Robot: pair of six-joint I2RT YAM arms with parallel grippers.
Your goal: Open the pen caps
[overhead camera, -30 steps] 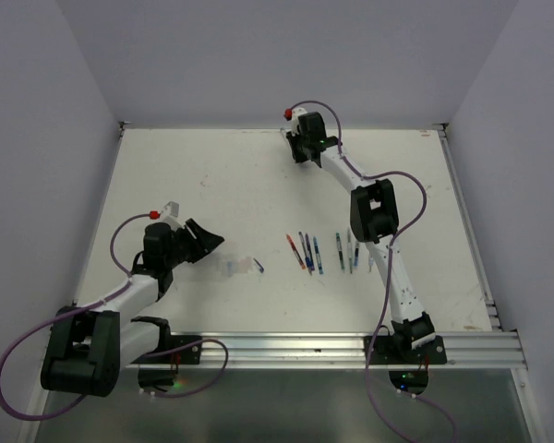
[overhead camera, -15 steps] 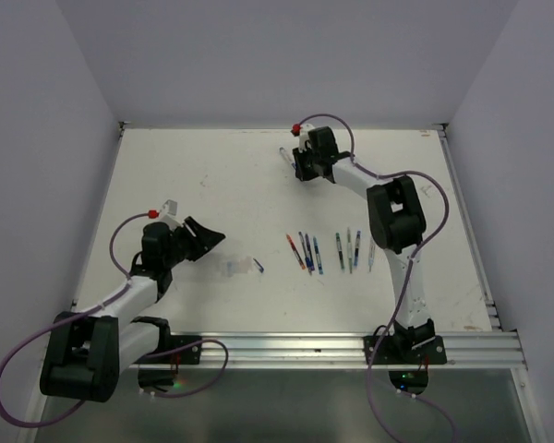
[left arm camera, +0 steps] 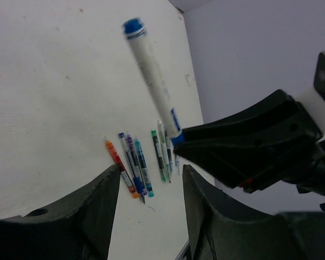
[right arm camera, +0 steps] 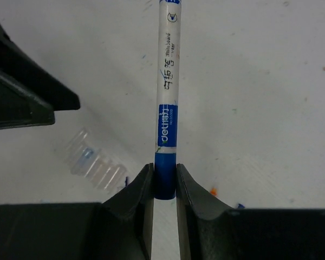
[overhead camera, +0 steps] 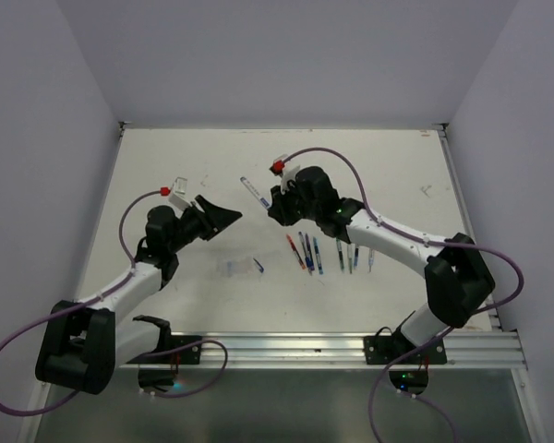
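Note:
The marker is beyond my left gripper's open fingers, so they would miss it if closed now and must move toward the marker (overhead camera: 251, 191) first.
My right gripper (overhead camera: 273, 205) (right arm camera: 165, 180) is shut on the blue end of a thick white marker (overhead camera: 251, 191) (right arm camera: 167, 92), held above the table with its other blue end pointing at the far left. The marker also shows in the left wrist view (left arm camera: 151, 81). My left gripper (overhead camera: 225, 218) (left arm camera: 150, 179) is open and empty, just left of the marker and apart from it. Several thin pens (overhead camera: 305, 251) (left arm camera: 131, 168) with blue, red and green ends lie in two rows on the table.
A clear plastic piece (overhead camera: 232, 268) (right arm camera: 95, 162) and a small blue bit (overhead camera: 258, 265) lie on the white table (overhead camera: 166, 175) between the arms. The left gripper's finger (right arm camera: 21, 95) shows dark at the left of the right wrist view. Walls close the table on three sides.
The right arm has swung from the table's back edge toward the middle, carrying the marker. The left gripper has lifted and moved right toward it.

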